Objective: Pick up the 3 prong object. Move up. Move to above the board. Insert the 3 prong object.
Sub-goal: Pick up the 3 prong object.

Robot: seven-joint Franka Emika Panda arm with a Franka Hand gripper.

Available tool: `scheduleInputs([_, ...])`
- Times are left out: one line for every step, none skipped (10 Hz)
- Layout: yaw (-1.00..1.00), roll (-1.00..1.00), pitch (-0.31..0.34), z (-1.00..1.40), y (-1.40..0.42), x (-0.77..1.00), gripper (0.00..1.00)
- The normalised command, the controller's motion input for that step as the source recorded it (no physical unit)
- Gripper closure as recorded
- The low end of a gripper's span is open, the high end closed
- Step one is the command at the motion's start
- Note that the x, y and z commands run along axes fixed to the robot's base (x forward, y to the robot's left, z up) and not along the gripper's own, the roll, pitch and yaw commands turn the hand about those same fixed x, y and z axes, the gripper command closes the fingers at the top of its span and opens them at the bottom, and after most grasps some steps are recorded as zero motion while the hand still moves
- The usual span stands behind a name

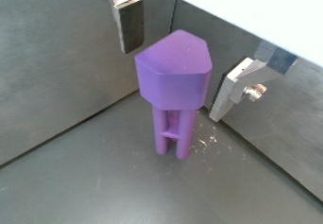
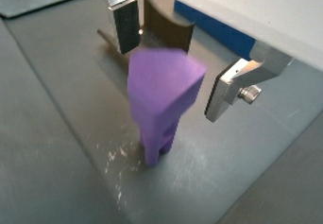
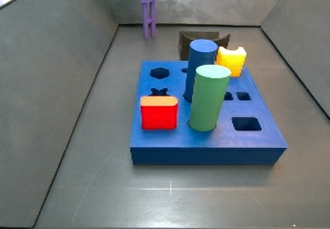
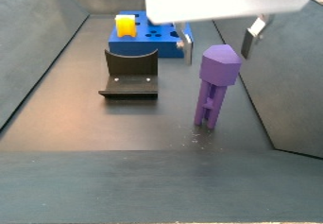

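Observation:
My gripper takes the 3 prong object by its wide head (image 1: 175,69) next, so its thin legs stay free to enter the board.
The 3 prong object (image 1: 175,77) is light purple with a wide head and thin legs. It stands upright on the grey floor, also in the wrist view (image 2: 161,91) and both side views (image 3: 149,11) (image 4: 214,86). My gripper (image 1: 179,62) is open, with one finger on each side of the object's head and a gap on both sides (image 2: 176,67). It shows above the object in a side view (image 4: 220,39). The blue board (image 3: 194,141) lies apart from it, with dark cut-out holes in its top.
On the board stand a green cylinder (image 3: 209,98), a blue cylinder (image 3: 203,54), a yellow piece (image 3: 233,59) and a red piece (image 3: 158,112). The dark fixture (image 4: 130,77) stands between the board and the object. Grey walls enclose the floor.

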Motion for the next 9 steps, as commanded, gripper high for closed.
scheduleInputs([0.1, 0.0, -0.01, -0.34, 0.24, -0.16, 0.0])
scheduleInputs([0.0, 0.01, 0.0, 0.0, 0.0, 0.0, 0.0])
scheduleInputs([0.0, 0.01, 0.0, 0.0, 0.0, 0.0, 0.0])
scheduleInputs([0.0, 0.0, 0.0, 0.0, 0.0, 0.0, 0.0])
scheduleInputs([0.0, 0.0, 0.0, 0.0, 0.0, 0.0, 1.0])
scheduleInputs([0.0, 0.0, 0.0, 0.0, 0.0, 0.0, 1.0])
scheduleInputs([0.0, 0.0, 0.0, 0.0, 0.0, 0.0, 1.0])
scheduleInputs([0.0, 0.0, 0.0, 0.0, 0.0, 0.0, 1.0])
scheduleInputs([0.0, 0.0, 0.0, 0.0, 0.0, 0.0, 1.0])
